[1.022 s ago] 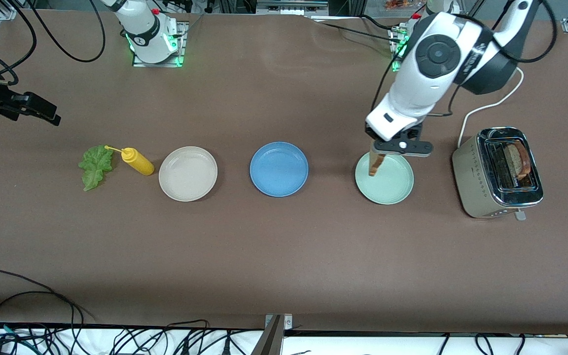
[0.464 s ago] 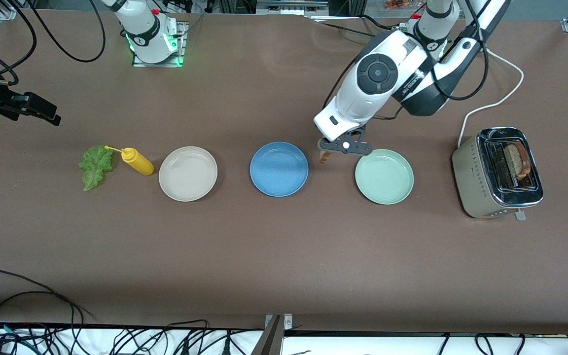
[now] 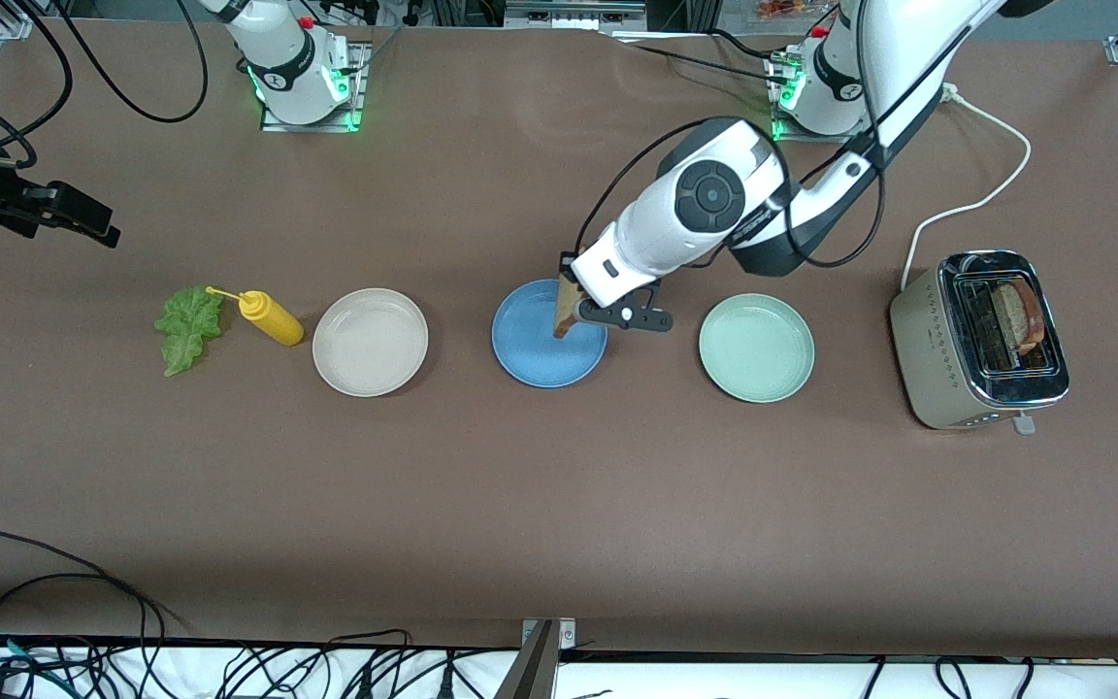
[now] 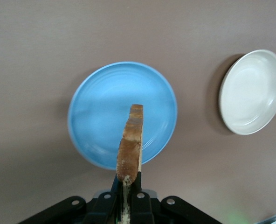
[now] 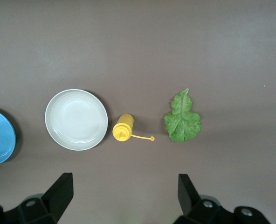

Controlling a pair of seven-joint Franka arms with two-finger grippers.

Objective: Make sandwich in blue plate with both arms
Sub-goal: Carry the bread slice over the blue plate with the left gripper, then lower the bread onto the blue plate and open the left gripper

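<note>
My left gripper lowers the toast slice onto the blue plate next and only then releases it, since the slice hangs on edge above the plate.
My left gripper (image 3: 571, 303) is shut on a brown toast slice (image 3: 566, 313), which it holds on edge over the blue plate (image 3: 532, 351). In the left wrist view the toast (image 4: 131, 142) sticks up from the gripper (image 4: 127, 180) with the bare blue plate (image 4: 98, 116) beneath it. A second toast slice (image 3: 1021, 316) stands in the toaster (image 3: 947, 374). The green lettuce leaf (image 3: 188, 328) lies on the table toward the right arm's end. My right gripper (image 3: 83, 223) waits open above that end of the table; between its fingers (image 5: 63, 187) is only table, and the lettuce (image 5: 182, 122) lies apart from them.
A yellow squeeze bottle (image 3: 271, 317) lies beside the lettuce. A cream-white plate (image 3: 370, 342) sits between the bottle and the blue plate. A mint-green plate (image 3: 756, 349) sits between the blue plate and the toaster. The toaster's white cord (image 3: 981, 199) runs toward the left arm's base.
My left arm has carried the toast slice from over the mint-green plate, across the gap, to over the blue plate. The right arm has not moved.
</note>
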